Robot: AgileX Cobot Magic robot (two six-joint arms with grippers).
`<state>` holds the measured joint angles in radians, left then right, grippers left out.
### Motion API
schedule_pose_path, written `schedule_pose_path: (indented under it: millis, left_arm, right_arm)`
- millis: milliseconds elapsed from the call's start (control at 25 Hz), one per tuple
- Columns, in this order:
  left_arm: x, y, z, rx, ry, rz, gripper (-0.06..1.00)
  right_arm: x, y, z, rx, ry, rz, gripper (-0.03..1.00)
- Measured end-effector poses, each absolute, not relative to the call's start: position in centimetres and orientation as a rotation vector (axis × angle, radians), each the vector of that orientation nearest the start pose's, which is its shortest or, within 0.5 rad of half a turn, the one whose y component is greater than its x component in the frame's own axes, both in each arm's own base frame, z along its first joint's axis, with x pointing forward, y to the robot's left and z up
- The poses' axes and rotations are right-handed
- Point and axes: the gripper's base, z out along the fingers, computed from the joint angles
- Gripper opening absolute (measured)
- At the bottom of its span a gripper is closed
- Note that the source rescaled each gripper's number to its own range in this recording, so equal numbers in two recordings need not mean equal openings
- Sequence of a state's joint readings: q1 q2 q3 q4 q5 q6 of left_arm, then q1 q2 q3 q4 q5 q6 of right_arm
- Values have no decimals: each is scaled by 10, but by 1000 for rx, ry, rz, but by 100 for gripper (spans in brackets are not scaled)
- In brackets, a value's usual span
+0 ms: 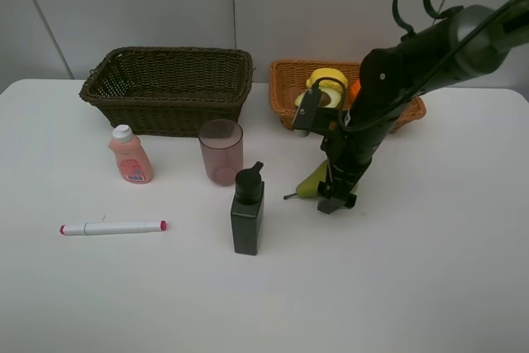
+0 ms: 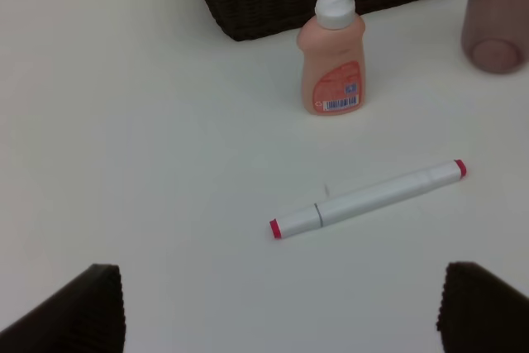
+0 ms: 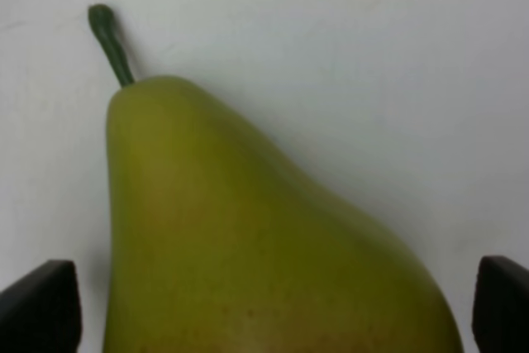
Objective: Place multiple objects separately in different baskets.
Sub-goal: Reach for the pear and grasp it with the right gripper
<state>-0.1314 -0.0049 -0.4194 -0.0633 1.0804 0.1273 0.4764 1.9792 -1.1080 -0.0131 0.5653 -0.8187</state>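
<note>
My right gripper is ready to close on the pear: its fingers are low beside the pear's fat end (image 3: 306,303).
A green pear (image 1: 312,181) lies on the white table, its stem (image 3: 111,43) pointing away from my right gripper (image 1: 336,197). That gripper hangs low over the pear's fat end, open, with a dark fingertip (image 3: 40,305) on each side and no visible contact. My left gripper (image 2: 281,320) is open above the white pink-tipped marker (image 2: 368,198), and holds nothing. Beyond the marker stand the peach-pink bottle (image 2: 332,54) and the pinkish cup (image 1: 221,151). The dark pump bottle (image 1: 248,209) stands left of the pear. A lemon (image 1: 328,86) and part of an orange (image 1: 355,89) sit in the orange-tan basket (image 1: 285,80). The dark basket (image 1: 169,84) looks empty.
Both baskets stand at the back of the table against the grey wall. The right arm (image 1: 430,51) reaches in from the upper right, across the orange-tan basket. The left arm does not show in the high view.
</note>
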Motion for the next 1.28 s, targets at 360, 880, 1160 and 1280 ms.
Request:
schedule_pose_path:
  millis: [360,880,1160,1280]
  left_arm:
    - [1,-5,253,277,2121,-80,100]
    - [1,-5,253,277,2121,-80,100]
    - [1,-5,253,277,2121,-80,100]
    - [1,-5,253,277,2121,-80,100]
  right_arm:
    - [321,165,117,-1778,2320,-70,27]
    - [321,165,117,-1772,2326,-67,27]
    - [321,165,117,-1772,2327,-67,27]
    - [320,164,116,-1777,2332,-65,27]
